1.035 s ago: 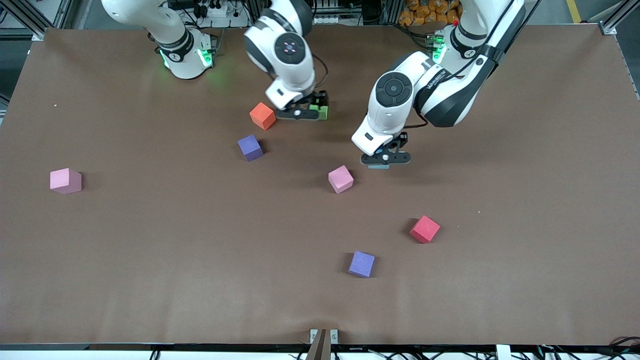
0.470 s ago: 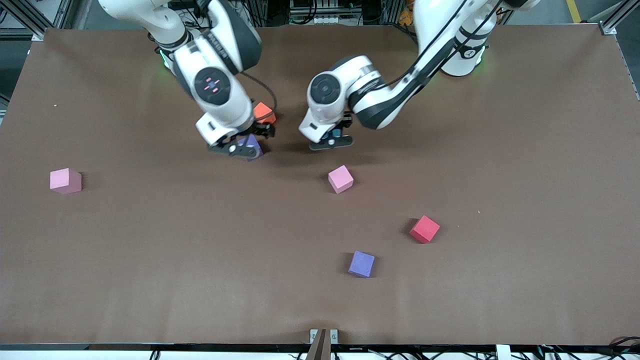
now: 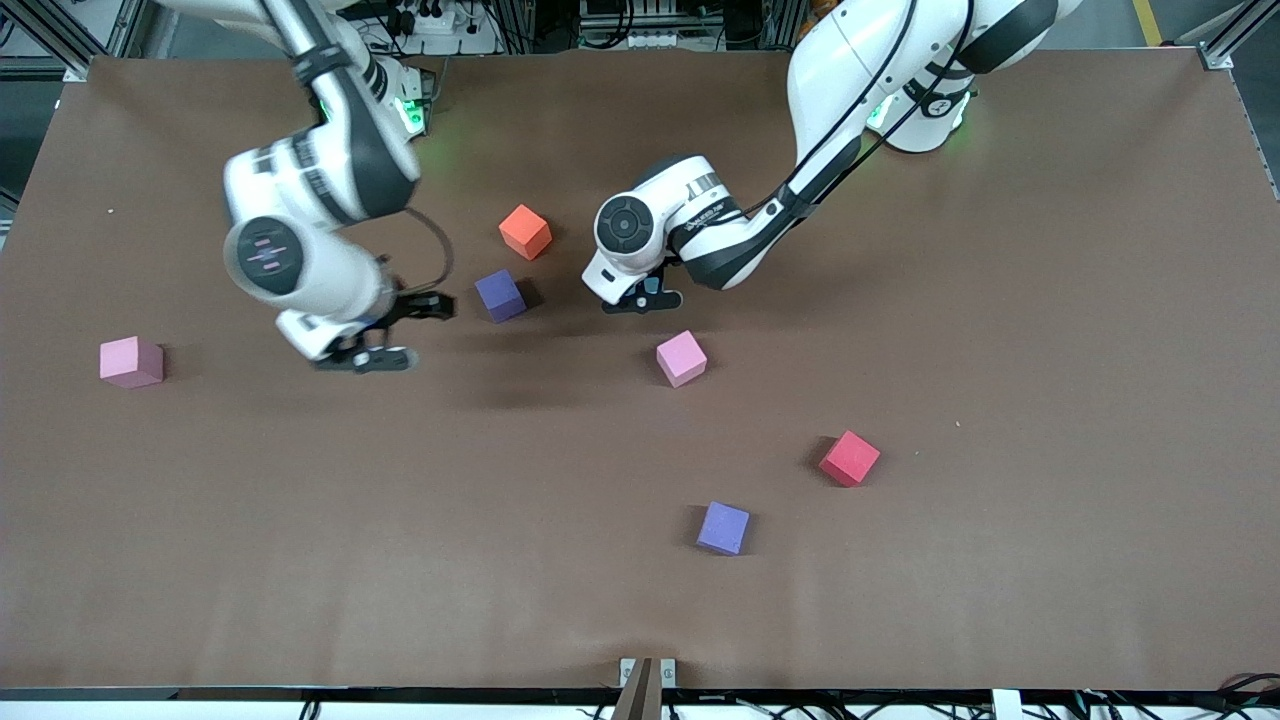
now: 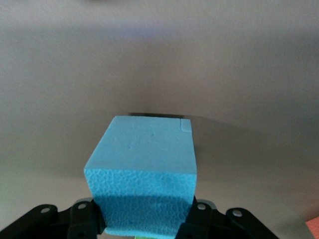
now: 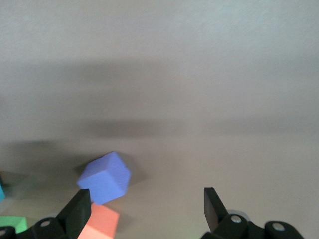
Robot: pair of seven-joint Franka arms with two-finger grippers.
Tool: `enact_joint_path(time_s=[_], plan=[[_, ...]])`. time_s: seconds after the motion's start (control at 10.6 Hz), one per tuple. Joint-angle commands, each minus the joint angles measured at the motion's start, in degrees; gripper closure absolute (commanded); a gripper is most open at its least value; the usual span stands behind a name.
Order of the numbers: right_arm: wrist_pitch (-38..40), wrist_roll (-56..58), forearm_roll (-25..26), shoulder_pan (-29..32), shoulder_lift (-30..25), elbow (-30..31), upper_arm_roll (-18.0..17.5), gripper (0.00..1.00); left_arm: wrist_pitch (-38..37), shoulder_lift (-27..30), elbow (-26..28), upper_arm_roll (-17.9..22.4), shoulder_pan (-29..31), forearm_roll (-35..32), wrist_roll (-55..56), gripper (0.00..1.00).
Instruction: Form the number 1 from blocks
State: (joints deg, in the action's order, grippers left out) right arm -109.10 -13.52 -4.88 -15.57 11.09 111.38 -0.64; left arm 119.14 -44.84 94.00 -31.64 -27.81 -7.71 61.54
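Note:
The light blue block's lower edge (image 4: 149, 118) hangs above its shadow on the tabletop, so it's too early to let go. My left gripper should move the block about 7 cm back toward my base, to the green block, and about 1 cm down before its release.
My left gripper (image 3: 645, 296) is shut on the light blue block (image 4: 144, 169) and holds it low over the table, between the dark purple block (image 3: 499, 295) and a pink block (image 3: 681, 358). The orange block (image 3: 525, 231) lies just farther from the camera than the purple one. My right gripper (image 3: 400, 332) hangs open and empty beside the purple block (image 5: 105, 177), toward the right arm's end. The left arm hides the green block in the front view; one corner (image 5: 11, 223) shows in the right wrist view.
A second pink cube (image 3: 130, 361) sits near the right arm's end of the table. A red cube (image 3: 849, 458) and a lavender cube (image 3: 723, 527) lie nearer the camera.
The right gripper left the green block and swung past the orange and purple blocks toward its own end. The left gripper carried the blue block toward the middle, covering the green block.

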Motion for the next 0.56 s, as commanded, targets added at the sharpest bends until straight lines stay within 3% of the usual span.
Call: enact_joint_path(time_s=[0.0,0.47], plan=[[0.9,1.8,2.7,1.7,0.0,-2.3,-1.0,0.00,-1.3,-0.6,-1.7,0.5,-1.6,0.2,-1.1,1.00],[0.7,2.6,2.9,2.3,0.7,-3.4,-1.0,0.00,-1.3,-0.5,-1.5,0.4,-3.3,0.7,-1.4,1.00]])
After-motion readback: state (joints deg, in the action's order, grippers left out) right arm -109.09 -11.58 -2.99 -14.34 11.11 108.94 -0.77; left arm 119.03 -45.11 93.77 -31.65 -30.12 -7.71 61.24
